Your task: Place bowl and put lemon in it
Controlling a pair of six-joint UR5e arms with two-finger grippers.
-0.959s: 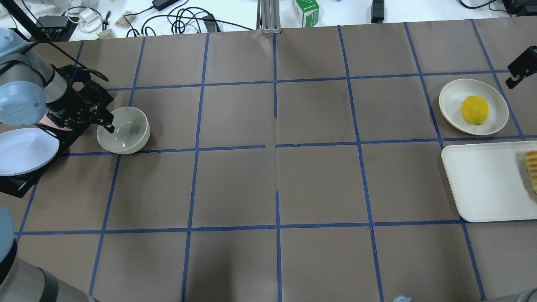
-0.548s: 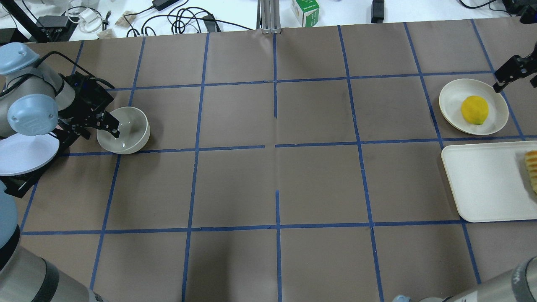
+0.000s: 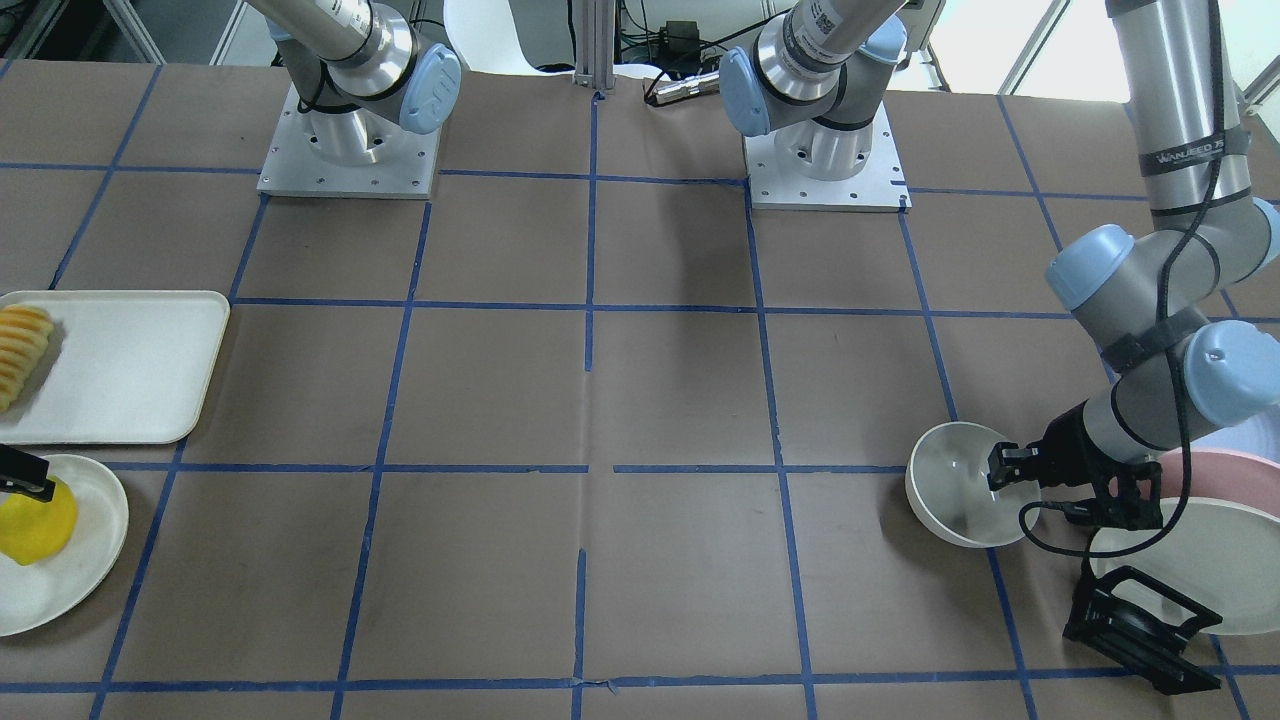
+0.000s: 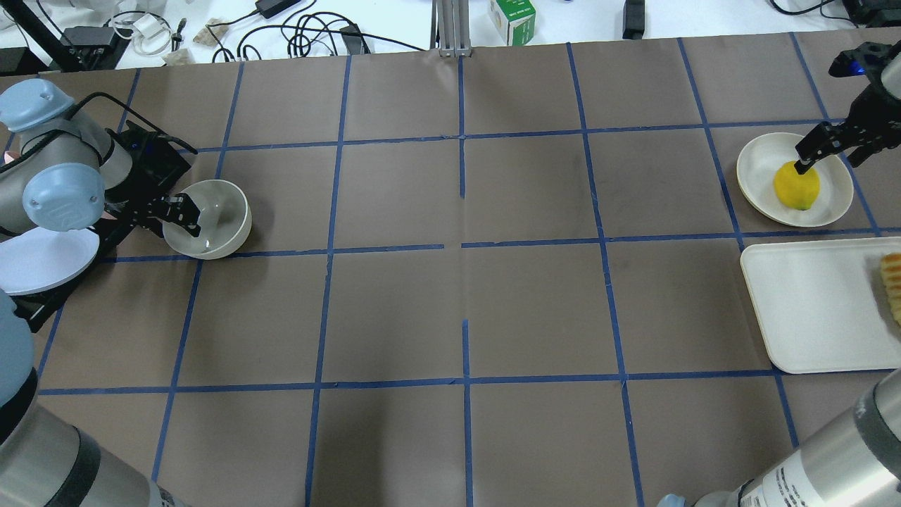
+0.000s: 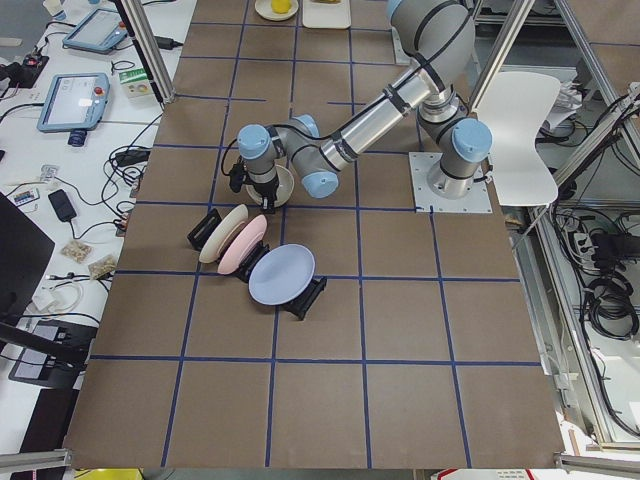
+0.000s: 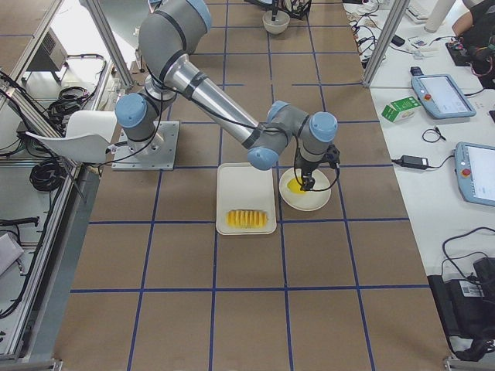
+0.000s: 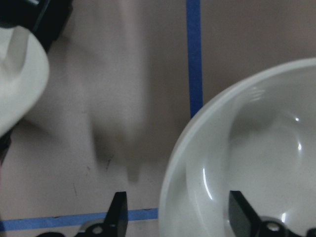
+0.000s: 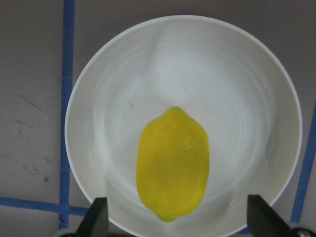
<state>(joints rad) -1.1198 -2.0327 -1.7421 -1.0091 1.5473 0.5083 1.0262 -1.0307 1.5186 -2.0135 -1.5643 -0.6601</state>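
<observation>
My right gripper grabs the lemon across its long facing sides next, because the lemon [image 8: 173, 163] tapers to a nub at each end [image 8: 176, 110].
The off-white bowl [image 4: 218, 225] stands upright on the table at the far left. My left gripper [image 4: 181, 216] is open across its near rim. The left wrist view shows one finger [image 7: 242, 213] inside the bowl [image 7: 256, 158] and the other outside. The yellow lemon [image 4: 797, 186] lies on a shallow off-white plate [image 4: 761, 158] at the far right. My right gripper [image 4: 820, 158] hovers open just above the lemon. In the right wrist view the lemon [image 8: 173, 163] sits between the two spread fingers.
A white tray [image 4: 809, 310] with a ridged, golden-brown piece of bread [image 4: 892, 285] lies in front of the lemon's plate. A black rack holding several plates [image 4: 42, 257] stands beside the bowl, close to my left wrist. Blue tape lines grid the brown table.
My right gripper came in from the right edge and now sits over the lemon. My left gripper shifted slightly at the bowl's rim. The bowl and the lemon have not moved.
</observation>
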